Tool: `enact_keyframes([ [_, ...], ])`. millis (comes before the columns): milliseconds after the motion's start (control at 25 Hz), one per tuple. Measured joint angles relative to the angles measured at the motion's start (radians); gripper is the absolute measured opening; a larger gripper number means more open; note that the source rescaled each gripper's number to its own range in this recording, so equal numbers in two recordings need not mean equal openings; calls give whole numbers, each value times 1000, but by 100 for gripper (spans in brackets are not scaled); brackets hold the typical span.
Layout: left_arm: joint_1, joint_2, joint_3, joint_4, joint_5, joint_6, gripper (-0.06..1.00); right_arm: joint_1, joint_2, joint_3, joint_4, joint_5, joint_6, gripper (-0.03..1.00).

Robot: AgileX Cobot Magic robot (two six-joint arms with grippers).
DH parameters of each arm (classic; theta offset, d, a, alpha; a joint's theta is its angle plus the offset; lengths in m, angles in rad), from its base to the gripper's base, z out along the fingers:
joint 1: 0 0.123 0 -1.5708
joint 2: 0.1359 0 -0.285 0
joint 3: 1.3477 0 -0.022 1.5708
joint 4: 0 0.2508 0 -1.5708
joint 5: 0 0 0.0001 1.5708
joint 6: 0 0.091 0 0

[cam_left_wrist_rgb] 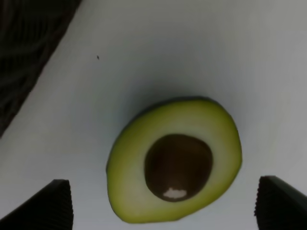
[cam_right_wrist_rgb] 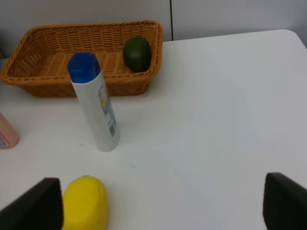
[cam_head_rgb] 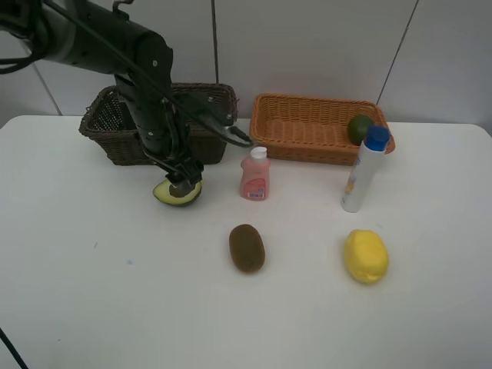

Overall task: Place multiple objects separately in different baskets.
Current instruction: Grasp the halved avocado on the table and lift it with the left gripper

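Observation:
I need to grab the halved avocado next with my left gripper, by the skin at its cut side's rim point(cam_head_rgb: 159, 197). Then I should put the halved avocado in the orange-tan basket point(cam_head_rgb: 307, 154).
The halved avocado point(cam_head_rgb: 177, 192) lies cut side up on the white table in front of the dark brown basket point(cam_head_rgb: 115, 146). My left gripper point(cam_head_rgb: 182, 184) is open just above it; in the left wrist view the avocado point(cam_left_wrist_rgb: 175, 167) lies between the two fingertips point(cam_left_wrist_rgb: 55, 206). The green avocado point(cam_head_rgb: 359, 128) lies in the orange-tan basket point(cam_head_rgb: 307, 154). The pink bottle point(cam_head_rgb: 255, 175), blue-capped tube point(cam_head_rgb: 364, 169), kiwi point(cam_head_rgb: 247, 247) and lemon point(cam_head_rgb: 366, 256) stand on the table. My right gripper point(cam_right_wrist_rgb: 160, 203) is open and empty above the table near the lemon point(cam_right_wrist_rgb: 86, 203). The pump bottle and eraser are out of view.
The right wrist view shows the tube point(cam_right_wrist_rgb: 98, 110) upright in front of the orange-tan basket point(cam_right_wrist_rgb: 72, 88), with the green avocado point(cam_right_wrist_rgb: 137, 54) in its corner and the pink bottle point(cam_right_wrist_rgb: 7, 134) at the edge. The dark basket's wall point(cam_left_wrist_rgb: 24, 48) is close to the halved avocado.

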Motion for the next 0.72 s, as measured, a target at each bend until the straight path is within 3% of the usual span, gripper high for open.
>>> enact_keyframes([
  [720,4,154,0,-3,-146,-6,100,0,0,0,0,0,0,100],
])
